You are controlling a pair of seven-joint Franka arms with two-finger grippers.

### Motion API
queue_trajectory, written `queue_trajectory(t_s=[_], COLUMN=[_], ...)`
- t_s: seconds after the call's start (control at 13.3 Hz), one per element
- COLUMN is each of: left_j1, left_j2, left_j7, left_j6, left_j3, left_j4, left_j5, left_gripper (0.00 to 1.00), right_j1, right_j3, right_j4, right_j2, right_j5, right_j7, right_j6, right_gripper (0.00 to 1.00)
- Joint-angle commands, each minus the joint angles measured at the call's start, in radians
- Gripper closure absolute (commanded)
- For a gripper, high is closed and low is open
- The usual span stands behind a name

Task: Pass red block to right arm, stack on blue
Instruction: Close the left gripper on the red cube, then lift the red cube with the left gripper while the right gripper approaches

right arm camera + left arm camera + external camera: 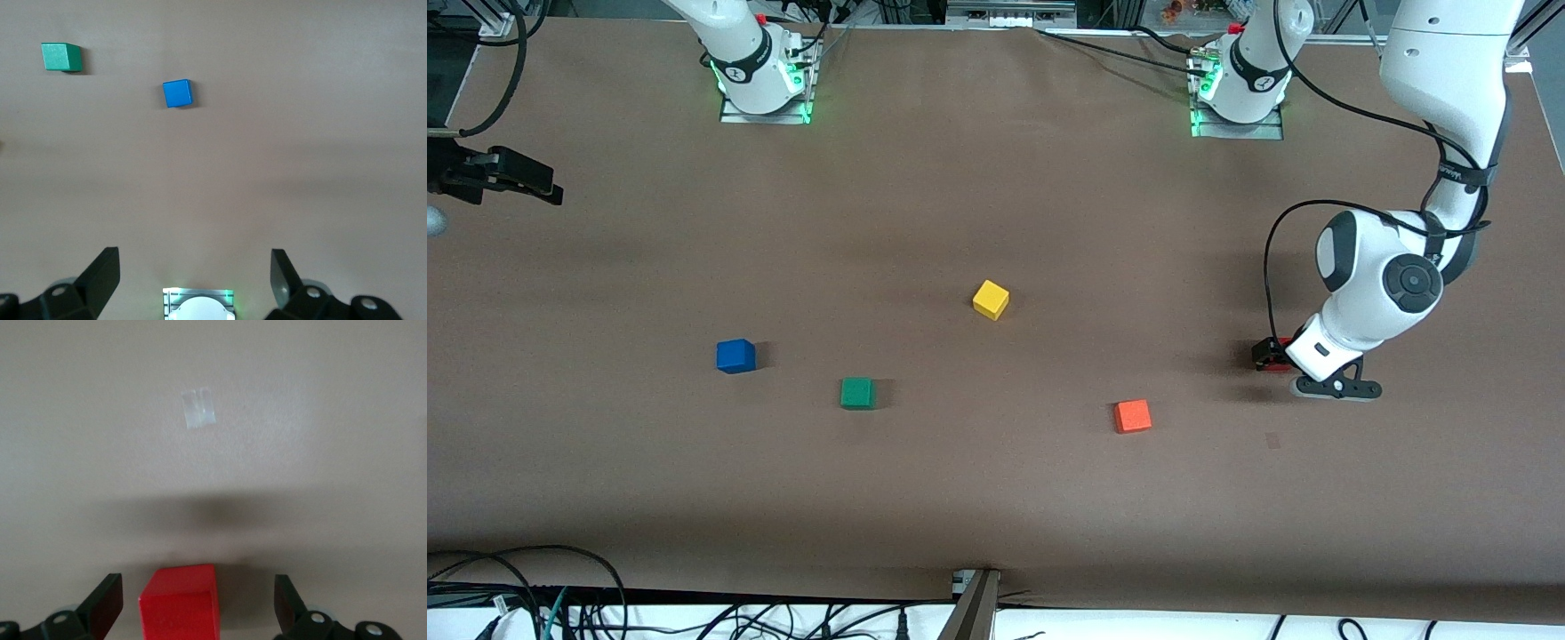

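My left gripper next grabs two opposite sides of the red block; my right gripper gets its other sides.
The red block (179, 603) rests on the brown table between the fingers of my left gripper (198, 593), with a gap on each side. The gripper is open and down at the table at the left arm's end (1273, 356). In the front view only a sliver of the red block (1280, 343) shows beside the hand. The blue cube (735, 356) sits toward the right arm's end and also shows in the right wrist view (177, 93). My right gripper (547, 188) waits high over the table's edge at the right arm's end, open and empty (193, 267).
A green cube (857, 392) lies beside the blue one, slightly nearer the front camera. A yellow cube (991, 300) sits mid-table. An orange-red cube (1132, 415) lies between the green cube and the left gripper. A tape mark (199, 409) is on the table near the left gripper.
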Motion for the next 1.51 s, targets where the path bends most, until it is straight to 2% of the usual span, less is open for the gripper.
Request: queue_trajectory(t_s=[0.0, 0.23, 0.9, 0.98, 1.06, 1.21, 1.28, 1.43], left_j1=[0.008, 0.01, 0.028, 0.028, 0.028, 0.028, 0.028, 0.028], left_j2=[-0.021, 0.001, 0.05, 0.048, 0.05, 0.047, 0.044, 0.033], left_j7=[0.028, 0.028, 0.02, 0.018, 0.021, 0.027, 0.028, 0.024], left_j6=[0.033, 0.072, 0.079, 0.077, 0.073, 0.068, 0.059, 0.044], left_j3=[-0.003, -0.002, 0.0, 0.0, 0.0, -0.002, -0.002, -0.002], left_j4=[-0.058, -0.058, -0.058, -0.06, -0.06, -0.06, -0.063, -0.061], left_j5=[0.005, 0.013, 0.016, 0.016, 0.016, 0.016, 0.016, 0.016], left_gripper=[0.0, 0.0, 0.01, 0.32, 0.68, 0.97, 1.0, 1.0], right_j1=[-0.008, -0.008, -0.008, -0.008, -0.006, -0.006, -0.006, -0.006], right_j3=[0.002, 0.003, 0.003, 0.003, 0.003, 0.003, 0.003, 0.003], right_j4=[0.015, 0.015, 0.015, 0.015, 0.015, 0.015, 0.015, 0.015], right_j2=[0.004, 0.004, 0.007, 0.009, 0.009, 0.009, 0.01, 0.011], right_j5=[-0.002, -0.002, -0.001, -0.001, -0.001, -0.001, 0.001, 0.001], right_j7=[-0.016, -0.016, -0.016, -0.016, -0.016, -0.014, -0.012, -0.011], right_j6=[-0.005, -0.003, -0.003, -0.005, -0.005, -0.005, -0.005, -0.006], right_gripper=[0.0, 0.0, 0.0, 0.0, 0.0, 0.0, 0.0, 0.0])
